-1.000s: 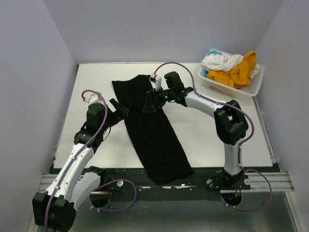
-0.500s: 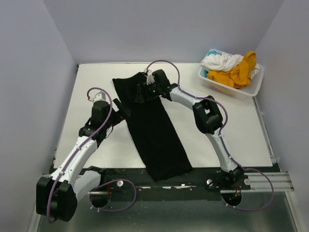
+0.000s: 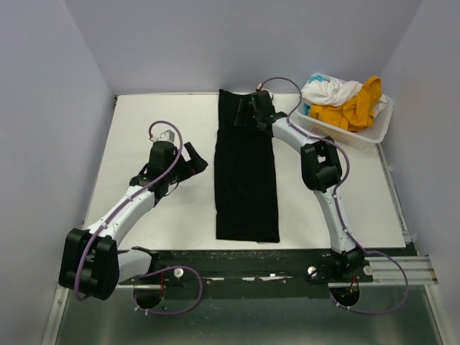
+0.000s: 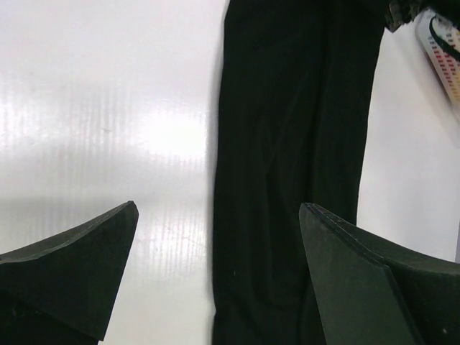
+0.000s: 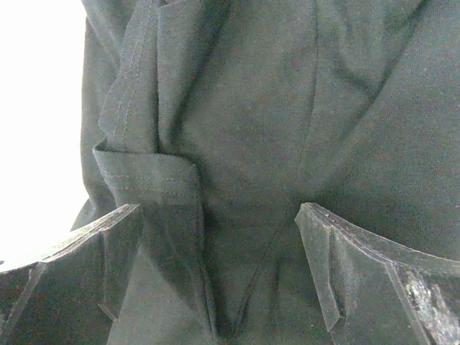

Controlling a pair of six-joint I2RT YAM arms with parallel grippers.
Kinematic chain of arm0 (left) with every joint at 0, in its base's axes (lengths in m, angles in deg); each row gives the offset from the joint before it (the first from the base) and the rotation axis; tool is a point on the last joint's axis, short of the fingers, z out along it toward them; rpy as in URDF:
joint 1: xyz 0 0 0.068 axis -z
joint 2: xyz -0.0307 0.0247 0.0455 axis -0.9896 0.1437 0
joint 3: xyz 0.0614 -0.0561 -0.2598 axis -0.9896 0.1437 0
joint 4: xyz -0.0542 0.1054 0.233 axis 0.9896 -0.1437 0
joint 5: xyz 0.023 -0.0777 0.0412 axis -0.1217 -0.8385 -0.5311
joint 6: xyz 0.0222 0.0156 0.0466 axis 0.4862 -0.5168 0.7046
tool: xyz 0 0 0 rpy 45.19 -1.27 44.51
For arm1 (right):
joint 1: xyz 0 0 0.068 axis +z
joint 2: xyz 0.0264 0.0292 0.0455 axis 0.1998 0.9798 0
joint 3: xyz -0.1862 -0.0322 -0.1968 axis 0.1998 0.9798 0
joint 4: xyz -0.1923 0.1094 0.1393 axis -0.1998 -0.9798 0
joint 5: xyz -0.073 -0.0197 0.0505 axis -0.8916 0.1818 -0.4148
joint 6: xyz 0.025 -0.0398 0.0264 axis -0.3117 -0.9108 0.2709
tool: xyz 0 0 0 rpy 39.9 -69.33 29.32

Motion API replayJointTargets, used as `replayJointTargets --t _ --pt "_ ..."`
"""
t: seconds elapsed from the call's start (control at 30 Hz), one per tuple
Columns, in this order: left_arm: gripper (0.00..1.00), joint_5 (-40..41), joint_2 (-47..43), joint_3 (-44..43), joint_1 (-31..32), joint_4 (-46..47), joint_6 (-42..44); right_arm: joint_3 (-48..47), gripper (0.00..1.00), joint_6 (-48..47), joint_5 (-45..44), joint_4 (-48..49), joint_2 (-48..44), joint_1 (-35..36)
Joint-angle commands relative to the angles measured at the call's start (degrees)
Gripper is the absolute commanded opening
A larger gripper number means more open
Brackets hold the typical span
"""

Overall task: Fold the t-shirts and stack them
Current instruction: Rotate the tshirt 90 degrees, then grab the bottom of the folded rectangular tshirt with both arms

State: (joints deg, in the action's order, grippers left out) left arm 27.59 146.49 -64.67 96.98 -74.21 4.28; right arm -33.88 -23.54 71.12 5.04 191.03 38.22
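Note:
I should fold the black t-shirt next, so I need to grab the black t-shirt's front-end corner point(image 3: 220, 235) with my left gripper and leave the t-shirt's other corner for my right gripper.
The black t-shirt point(image 3: 246, 172) lies folded into a long narrow strip running from the table's back edge to its front edge. My right gripper point(image 3: 243, 115) is over the strip's far end. In the right wrist view its jaws point(image 5: 219, 208) stand wide apart, with wrinkled black fabric point(image 5: 244, 108) and a folded hem beneath and between them. My left gripper point(image 3: 200, 159) is open and empty just left of the strip's middle. The left wrist view point(image 4: 219, 207) shows the shirt's left edge point(image 4: 287, 144) between its fingertips. White point(image 3: 327, 90), mustard-yellow point(image 3: 356, 108) and teal point(image 3: 307, 108) t-shirts lie heaped in the basket.
The white slotted basket point(image 3: 374, 133) stands at the back right corner, close to the right arm's elbow. The white table point(image 3: 144, 122) is enclosed by grey walls left, back and right. The arm bases and cables sit along the front edge.
The shirt's far end has swung right and back, so the strip now lies straight rather than diagonal. My right gripper moved with it to the back. My left gripper shifted right toward the shirt.

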Motion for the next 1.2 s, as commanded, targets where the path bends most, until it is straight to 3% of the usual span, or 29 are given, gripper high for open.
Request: replayJointTargets --t 0.0,0.17,0.3,0.57,0.7,0.83,1.0,1.17 --pt "0.99 -2.9 3.17 -3.54 4.28 0.6 1.17 0.41 1.0 1.24 -8.42 -10.65 3.77 -1.12" --pt "0.98 -5.73 5.05 -1.78 8.96 -1.86 -0.82 2.36 1.0 -6.01 6.23 -7.67 -4.76 -1.03" --pt "0.99 -5.58 2.78 2.17 13.44 -6.04 -2.84 11.22 1.0 -7.67 9.45 -5.06 -17.86 -0.95" --pt "0.93 -5.32 -8.71 14.59 23.75 -9.8 -8.97 56.8 1.0 3.89 7.43 4.48 -51.09 0.74" --pt "0.8 -4.27 -11.32 18.09 28.63 -11.54 -11.63 71.02 1.0 10.87 5.46 -1.31 -63.64 1.54" --pt "0.68 -5.08 -9.24 19.42 31.25 -6.49 -13.55 81.98 0.99 15.02 11.22 -5.23 -71.26 2.29" --pt "0.59 -3.87 -4.52 18.35 32.52 -3.41 -14.77 91.74 0.88 20.16 18.43 -5.41 -78.62 2.7" --pt "0.48 -0.67 -1.05 16.82 32.76 -7.0 -14.65 97.39 0.71 23.89 23.43 -3.03 -82.0 2.92"
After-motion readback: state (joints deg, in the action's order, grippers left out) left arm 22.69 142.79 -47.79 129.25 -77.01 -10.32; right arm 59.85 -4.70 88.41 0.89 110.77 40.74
